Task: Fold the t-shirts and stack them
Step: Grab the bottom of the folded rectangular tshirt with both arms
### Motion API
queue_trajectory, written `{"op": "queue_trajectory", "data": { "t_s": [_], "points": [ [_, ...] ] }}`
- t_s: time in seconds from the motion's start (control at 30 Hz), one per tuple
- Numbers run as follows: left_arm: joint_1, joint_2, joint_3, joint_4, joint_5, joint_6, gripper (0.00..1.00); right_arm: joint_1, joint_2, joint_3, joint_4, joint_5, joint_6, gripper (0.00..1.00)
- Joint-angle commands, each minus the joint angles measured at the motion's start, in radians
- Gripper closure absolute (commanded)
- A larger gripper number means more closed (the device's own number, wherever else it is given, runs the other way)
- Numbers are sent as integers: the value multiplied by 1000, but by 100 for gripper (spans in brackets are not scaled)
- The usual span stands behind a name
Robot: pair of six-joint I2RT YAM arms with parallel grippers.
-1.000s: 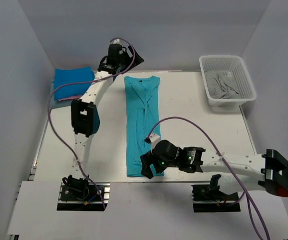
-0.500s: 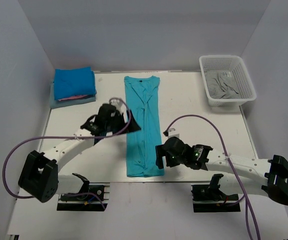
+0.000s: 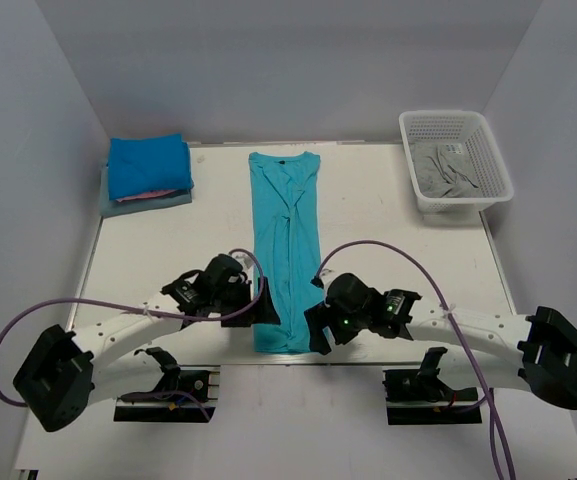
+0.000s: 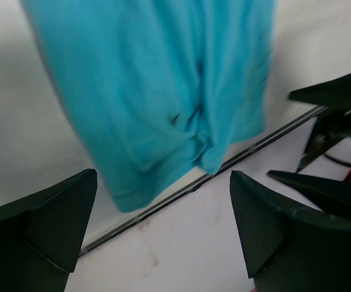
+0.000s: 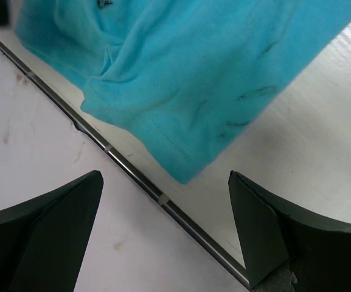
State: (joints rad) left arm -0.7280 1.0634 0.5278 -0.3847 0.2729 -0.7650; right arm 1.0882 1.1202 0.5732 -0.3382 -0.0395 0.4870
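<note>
The t-shirt's hem corner is below both fingers of my right gripper, so they would miss it if they closed now. I need to lower my right gripper to the corner before closing on it.
A turquoise t-shirt lies folded into a long narrow strip down the middle of the table, with its collar at the back and its hem at the front edge. My left gripper is open just left of the hem's left corner. My right gripper is open just right of the hem's right corner. In the left wrist view the hem lies ahead of the spread left gripper. The right wrist view shows the hem corner ahead of the open right gripper. Neither holds anything.
At the back left is a stack of folded t-shirts: deep blue on top, a pink edge below it, and pale grey-blue at the bottom. A white lattice basket at the back right holds grey fabric. The table's front seam runs just under the hem.
My left arm has swung from the collar end at the back down to the hem's left corner at the front. My right gripper shifted right, then came back beside the hem's right corner.
</note>
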Motion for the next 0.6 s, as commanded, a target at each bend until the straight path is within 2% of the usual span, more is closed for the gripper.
{"op": "queue_trajectory", "data": {
  "t_s": [0.0, 0.17, 0.2, 0.4, 0.53, 0.57],
  "points": [
    [-57, 27, -25, -92, -3, -45, 0, -5, 10, -27, 68, -77, -7, 10],
    [-128, 27, -61, -92, -23, -97, 8, -17, 32, -72, 125, -106, 51, 10],
    [-128, 27, -61, -103, -34, -109, 13, -22, 36, -70, 119, -106, 61, 10],
    [-174, 61, -71, -160, -144, -137, 31, -30, 41, -104, 149, -118, 116, 10],
    [-195, 101, -71, -115, -166, -137, 45, -34, 72, -113, 171, -134, 124, 21],
    [-195, 121, -80, -115, -179, -137, 47, -36, 75, -114, 177, -155, 128, 27]
  ]
}}
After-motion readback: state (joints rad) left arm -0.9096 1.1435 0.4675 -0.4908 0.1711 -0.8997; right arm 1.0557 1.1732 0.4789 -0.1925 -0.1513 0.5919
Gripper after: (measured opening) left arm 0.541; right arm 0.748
